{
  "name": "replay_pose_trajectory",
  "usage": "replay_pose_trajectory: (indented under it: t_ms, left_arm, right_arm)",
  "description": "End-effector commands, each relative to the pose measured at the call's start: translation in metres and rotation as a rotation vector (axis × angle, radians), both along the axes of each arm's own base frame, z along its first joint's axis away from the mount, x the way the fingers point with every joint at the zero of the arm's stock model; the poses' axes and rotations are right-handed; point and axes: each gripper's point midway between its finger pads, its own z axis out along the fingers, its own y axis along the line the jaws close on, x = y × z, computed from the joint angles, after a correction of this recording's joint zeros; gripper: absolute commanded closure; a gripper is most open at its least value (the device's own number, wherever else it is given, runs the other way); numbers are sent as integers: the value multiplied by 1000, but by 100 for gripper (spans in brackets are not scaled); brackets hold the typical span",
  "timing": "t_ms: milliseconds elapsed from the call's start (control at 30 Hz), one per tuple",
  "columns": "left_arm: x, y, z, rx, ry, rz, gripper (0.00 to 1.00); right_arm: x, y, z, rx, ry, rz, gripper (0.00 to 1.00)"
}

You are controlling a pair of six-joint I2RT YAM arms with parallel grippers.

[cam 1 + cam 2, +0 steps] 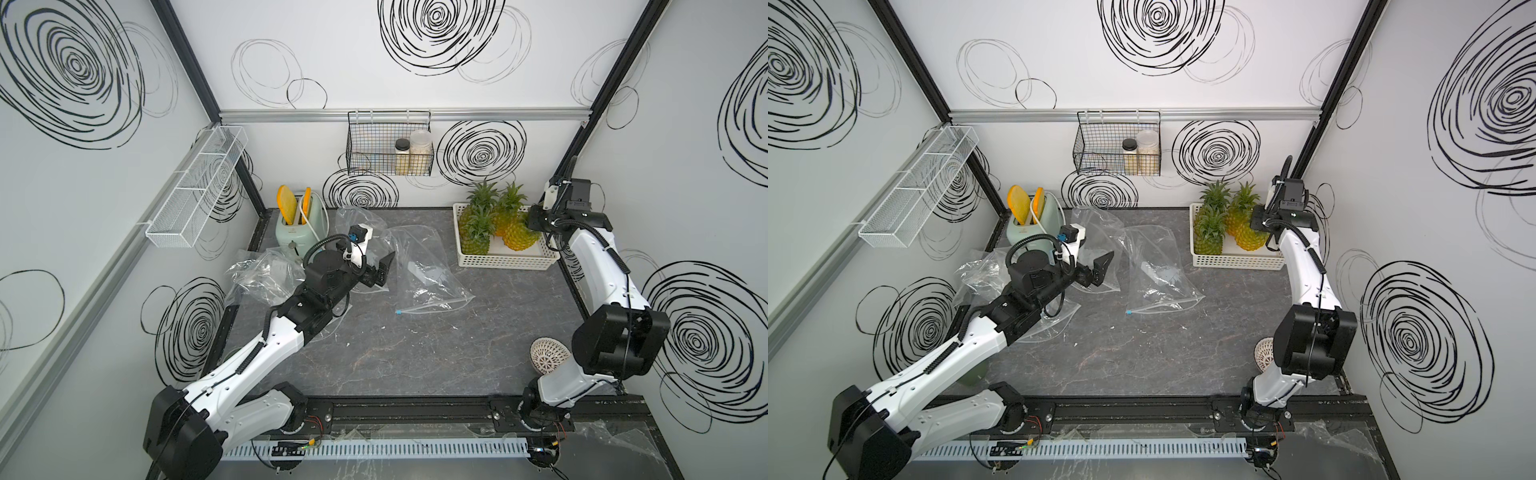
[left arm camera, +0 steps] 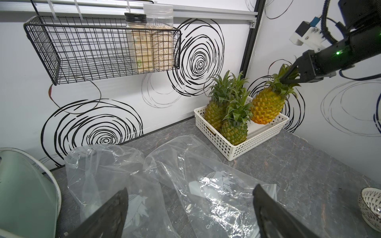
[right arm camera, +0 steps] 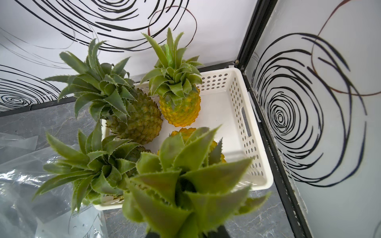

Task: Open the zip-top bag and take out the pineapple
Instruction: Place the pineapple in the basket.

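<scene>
The pineapple stays in my right gripper until it is upright, and I should lower it about 9 cm and move it about 5 cm outward first. It hangs tilted beside the standing ones, so it would topple if I opened now.
A clear empty zip-top bag (image 1: 424,274) (image 1: 1154,278) (image 2: 216,195) lies flat mid-table, its blue slider (image 1: 399,311) at the near end. My left gripper (image 1: 384,270) (image 1: 1102,268) (image 2: 190,189) hovers open well above the table, holding nothing. My right gripper (image 1: 534,220) (image 1: 1258,220) (image 2: 285,79) is shut on the leafy crown of a yellow pineapple (image 1: 519,235) (image 1: 1250,237) (image 2: 266,107) (image 3: 185,175). The fruit hangs tilted, its base low inside the white basket (image 1: 507,262) (image 2: 247,144) (image 3: 237,103). In the right wrist view the leaves hide the jaws.
Three other pineapples (image 1: 473,237) (image 3: 134,115) stand in the basket at the back right. More empty clear bags (image 1: 266,274) (image 1: 353,220) lie near a green toaster (image 1: 299,228). A patterned bowl (image 1: 548,355) sits by the right arm. A wire rack with jars (image 1: 388,145) hangs on the back wall.
</scene>
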Motion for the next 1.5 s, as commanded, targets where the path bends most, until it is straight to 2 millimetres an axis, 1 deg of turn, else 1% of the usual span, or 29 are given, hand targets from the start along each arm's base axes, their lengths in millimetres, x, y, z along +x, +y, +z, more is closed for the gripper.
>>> replay_pose_trajectory:
  t_ms: [0,233,567,700,767,867,1000,1067,1133,1267,1333,1367,1400,1467]
  left_arm:
    - [-1,-5,8,-21,-39,-18,3]
    - [-1,-4,8,-17,-41,-15,4]
    - [0,-5,6,-9,-36,-14,4]
    - [0,-5,6,-5,-38,-12,4]
    - [0,-6,5,-2,-36,-9,4]
    - [0,-7,3,9,-35,-9,4]
    - [-1,-9,1,23,-35,-4,4]
    - [0,-9,-1,31,-34,-1,4]
    - [1,-9,-2,34,-30,2,4]
    - [3,-7,-5,41,-28,16,4]
    - [3,-7,-4,48,-28,19,4]
    - [3,-6,1,43,-35,20,4]
    - [3,-5,3,35,-41,24,4]
    - [2,-1,10,18,-56,24,4]
  right_arm:
    - [22,4,27,23,-131,18,100]
    - [29,8,-3,25,-81,23,100]
    - [46,26,-47,29,-2,55,100]
    - [52,31,-67,39,44,64,100]
    - [55,32,-75,48,65,61,95]
    - [59,34,-84,67,90,59,79]
    - [62,39,-89,85,88,73,64]
    - [63,42,-86,93,74,83,54]
    - [64,44,-81,101,50,96,46]
    - [63,46,-60,105,-10,103,25]
    - [61,46,-42,107,-51,95,14]
    - [59,46,-34,107,-74,91,8]
    - [55,46,-24,108,-101,92,0]
    - [48,48,-1,114,-171,95,2]
